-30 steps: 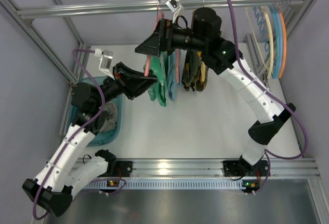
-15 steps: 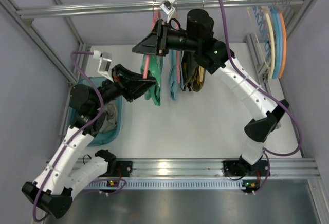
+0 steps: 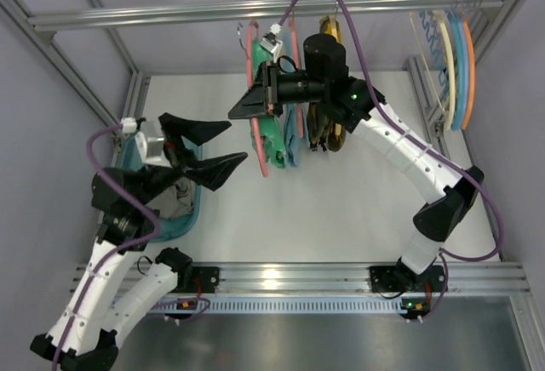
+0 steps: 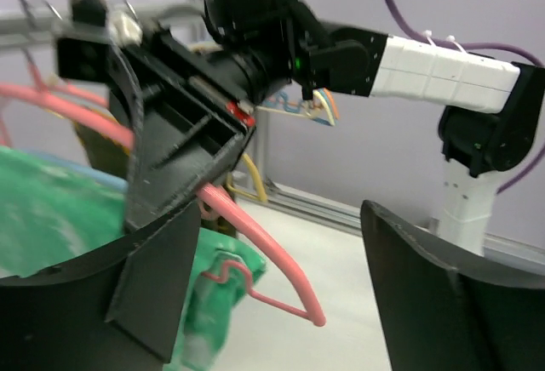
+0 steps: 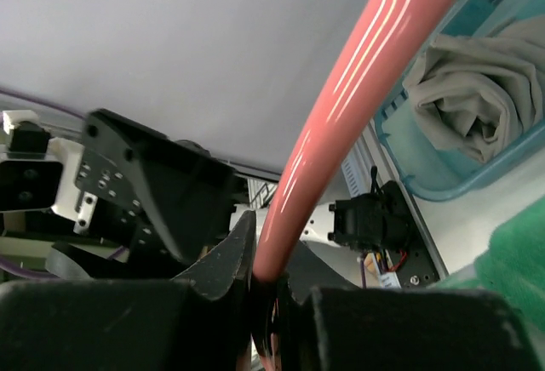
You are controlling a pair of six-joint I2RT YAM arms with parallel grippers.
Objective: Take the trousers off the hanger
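Observation:
My left gripper next picks up the green trousers [image 3: 272,139] by just the trousers' draped fold to pull them off the pink hanger.
The salmon-pink hanger [image 3: 258,151] hangs tilted below the top rail, with the green mottled trousers [image 3: 272,139] still draped on it. My right gripper [image 3: 247,107] is shut on the hanger's pink arm [image 5: 341,116], which runs down between its jaws. My left gripper [image 3: 238,141] stands open just left of the hanger, touching nothing. In the left wrist view the hanger's end [image 4: 294,282] and a fold of the trousers [image 4: 213,294] lie between its wide-apart fingers [image 4: 102,303].
A light blue garment [image 3: 293,137] and a yellow-and-black garment [image 3: 324,128] hang right beside the trousers. A teal bin [image 3: 195,209] holding grey cloth [image 5: 468,90] sits at the left. Spare hangers [image 3: 450,56] hang at the rail's right end.
My right gripper has shut on the hanger and pulled it lower and nearer. My left gripper has opened, let go and drawn back to the left.

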